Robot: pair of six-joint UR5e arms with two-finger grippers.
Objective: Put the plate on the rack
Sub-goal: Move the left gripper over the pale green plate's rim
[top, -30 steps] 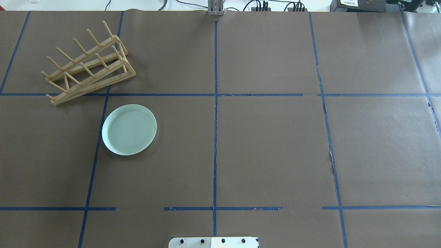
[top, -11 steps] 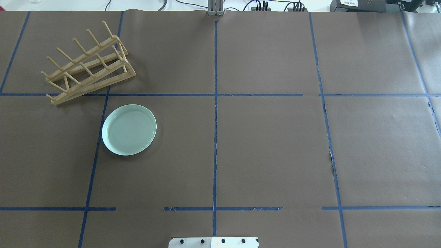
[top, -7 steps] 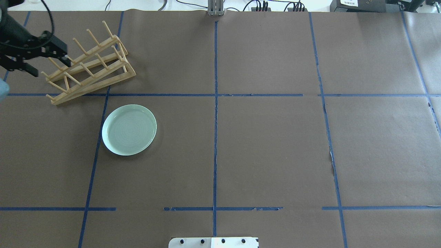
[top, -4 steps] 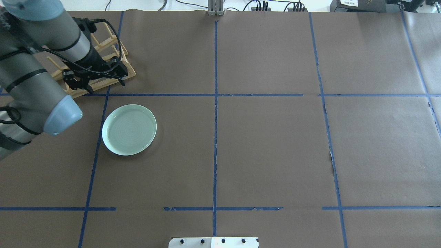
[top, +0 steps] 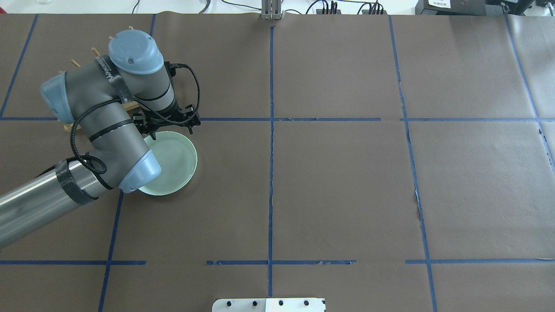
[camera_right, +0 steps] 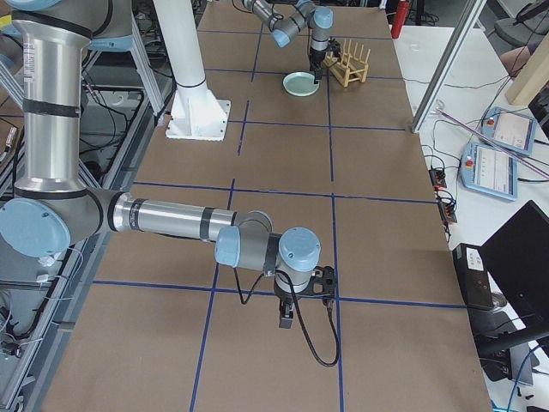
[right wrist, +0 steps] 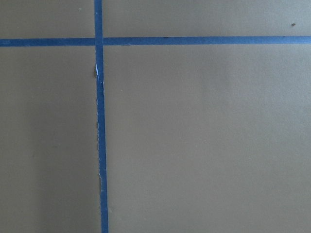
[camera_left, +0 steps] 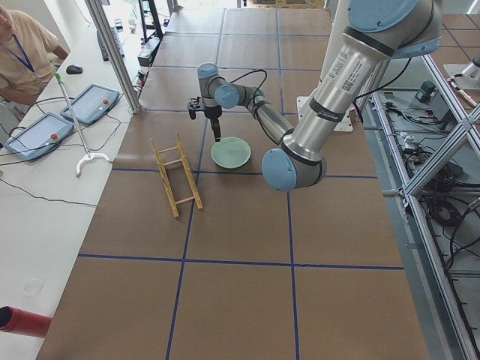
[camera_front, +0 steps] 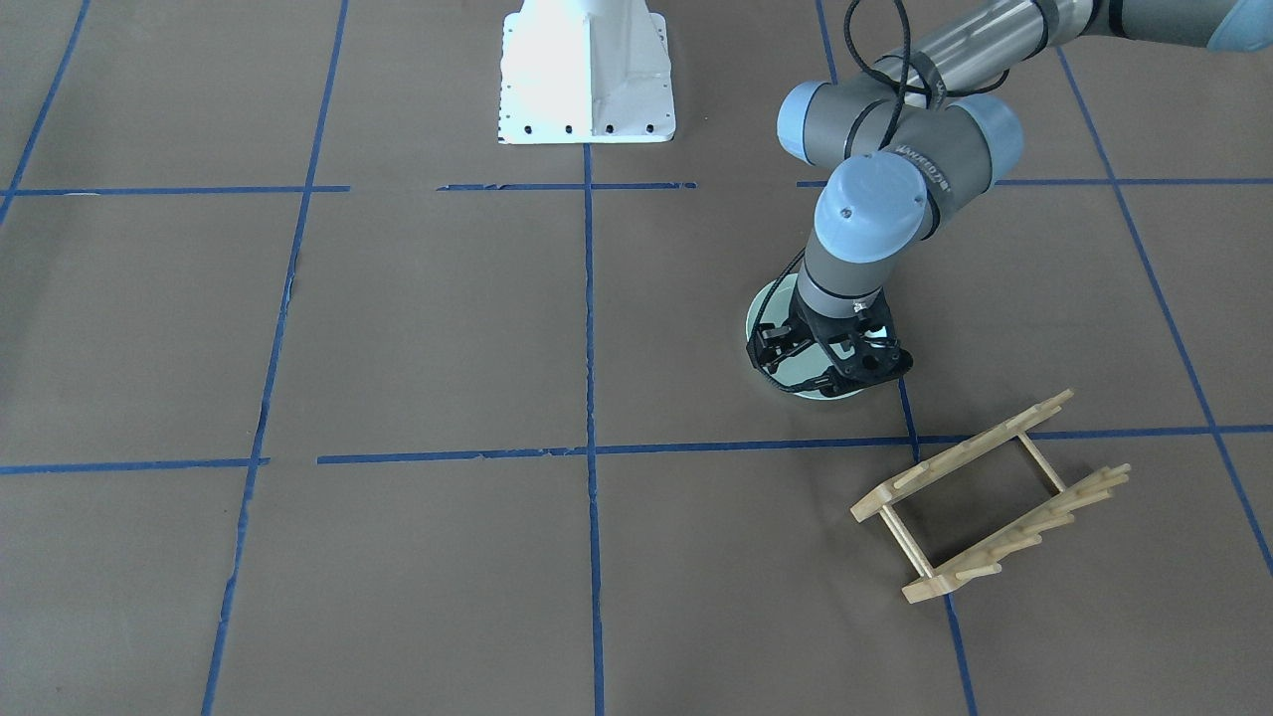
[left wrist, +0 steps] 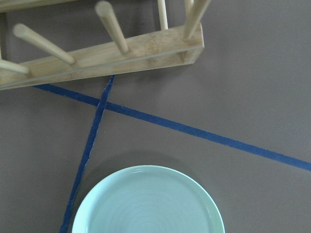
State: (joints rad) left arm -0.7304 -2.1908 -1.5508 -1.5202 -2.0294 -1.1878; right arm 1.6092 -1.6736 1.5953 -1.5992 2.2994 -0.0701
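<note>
My left gripper is to grab the plate by its rim next, so that it can stand the plate upright on the wooden rack.
The pale mint-green plate lies flat on the brown table, left of centre; it also shows in the left wrist view and the front view. The light wooden rack stands just beyond it, mostly hidden by the arm in the overhead view, and its near rail shows in the left wrist view. My left gripper is open and empty, pointing down over the plate's far rim on the rack's side. My right gripper shows only in the exterior right view; it is open and still above the table.
The white robot base plate sits at the table's near edge. Blue tape lines divide the brown paper into squares. An operator sits beyond the table's far side with tablets.
My left arm has come in from the left, passed over the rack and now holds its open gripper over the plate's far rim. Plate and rack have not moved.
</note>
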